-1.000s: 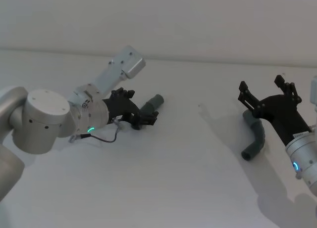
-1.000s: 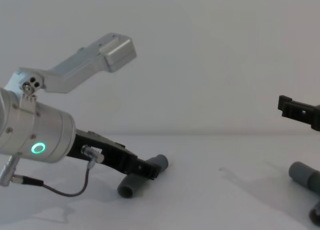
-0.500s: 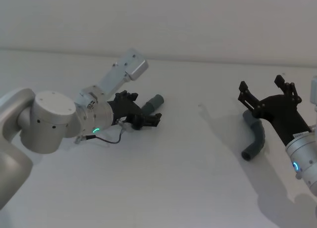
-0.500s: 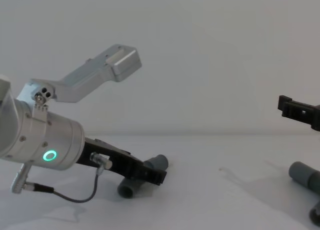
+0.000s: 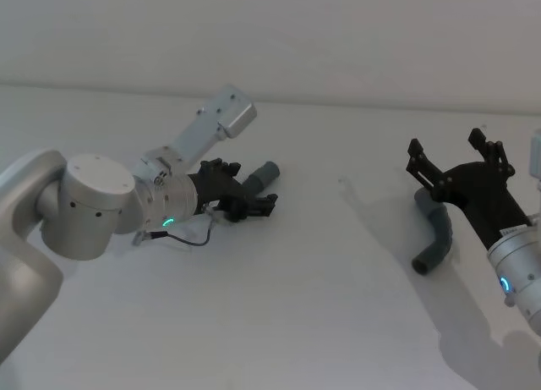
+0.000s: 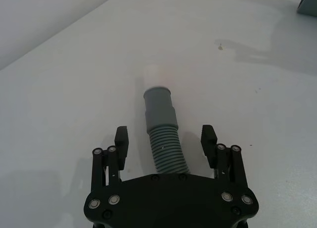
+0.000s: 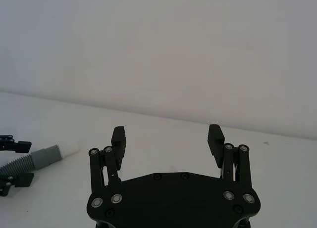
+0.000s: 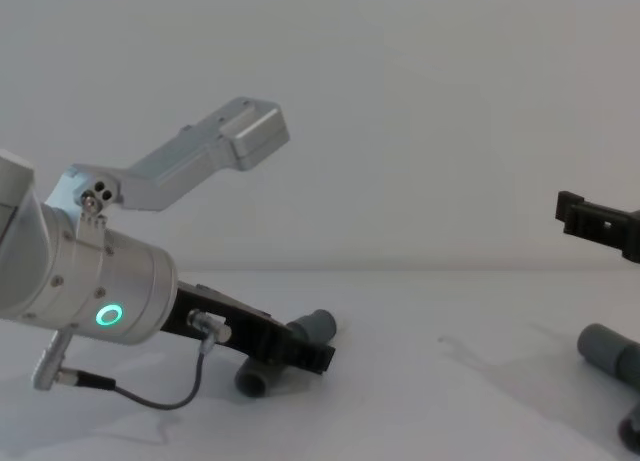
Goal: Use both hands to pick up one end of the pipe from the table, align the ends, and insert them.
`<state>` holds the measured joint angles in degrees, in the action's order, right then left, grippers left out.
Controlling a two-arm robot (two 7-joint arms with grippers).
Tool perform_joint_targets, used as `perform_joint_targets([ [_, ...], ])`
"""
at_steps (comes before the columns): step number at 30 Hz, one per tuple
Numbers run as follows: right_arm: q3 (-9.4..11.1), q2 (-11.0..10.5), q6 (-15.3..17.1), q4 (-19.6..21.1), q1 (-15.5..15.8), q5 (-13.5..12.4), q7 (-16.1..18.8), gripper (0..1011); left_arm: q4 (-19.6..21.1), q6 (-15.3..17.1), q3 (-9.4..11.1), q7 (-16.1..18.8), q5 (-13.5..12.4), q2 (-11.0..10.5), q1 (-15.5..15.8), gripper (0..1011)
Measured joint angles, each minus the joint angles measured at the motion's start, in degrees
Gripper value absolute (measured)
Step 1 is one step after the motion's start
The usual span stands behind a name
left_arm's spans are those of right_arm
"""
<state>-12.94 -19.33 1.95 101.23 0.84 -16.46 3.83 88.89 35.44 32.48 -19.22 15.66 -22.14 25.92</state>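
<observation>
My left gripper is to take hold of the pipe piece by its ribbed part [image 6: 168,151] next, so that the pipe piece's white spigot tip stays free to insert.
One pipe piece lies on the white table [image 5: 296,314] at the left, showing ribbed hose [image 6: 166,151], a grey cuff [image 6: 159,108] and a white spigot tip [image 6: 154,72]. My left gripper [image 6: 165,139] is open and low over it, one finger on each side of the ribbed part without touching. From the head view the same gripper [image 5: 248,191] covers most of that piece [image 5: 264,176]. The other pipe piece [image 5: 438,238], curved, lies at the right. Above its far end my right gripper [image 5: 445,143] hangs open with nothing between its fingers [image 7: 118,135].
A thin grey cable [image 5: 188,238] loops from the left wrist down close to the table. The silver camera bracket [image 5: 221,119] juts up above the left gripper. Bare table lies between the two pipe pieces, and a plain wall stands behind.
My left arm has moved down and a little right, bringing its open fingers lower over the left pipe piece. The right arm and both pipe pieces stay where they were.
</observation>
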Motion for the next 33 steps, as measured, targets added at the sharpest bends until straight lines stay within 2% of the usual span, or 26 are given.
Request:
perform_joint_targets([
  [11, 0.00, 0.00, 0.00, 0.00, 0.00, 0.00, 0.00, 1004, -0.46, 0.16, 0.06, -0.28, -0.10, 0.27, 0.21, 610],
  [14, 0.00, 0.00, 0.00, 0.00, 0.00, 0.00, 0.00, 1004, -0.50, 0.18, 0.06, -0.30, -0.12, 0.30, 0.23, 555],
  [15, 0.00, 0.00, 0.00, 0.00, 0.00, 0.00, 0.00, 1004, -0.52, 0.20, 0.06, -0.31, -0.13, 0.31, 0.24, 487],
  [19, 0.00, 0.00, 0.00, 0.00, 0.00, 0.00, 0.00, 1004, -0.58, 0.22, 0.06, -0.34, -0.14, 0.35, 0.26, 364],
  [22, 0.00, 0.00, 0.00, 0.00, 0.00, 0.00, 0.00, 1004, -0.62, 0.23, 0.06, -0.35, -0.14, 0.36, 0.27, 322],
  [33, 0.00, 0.00, 0.00, 0.00, 0.00, 0.00, 0.00, 1004, -0.69, 0.25, 0.06, -0.42, -0.14, 0.41, 0.33, 322],
])
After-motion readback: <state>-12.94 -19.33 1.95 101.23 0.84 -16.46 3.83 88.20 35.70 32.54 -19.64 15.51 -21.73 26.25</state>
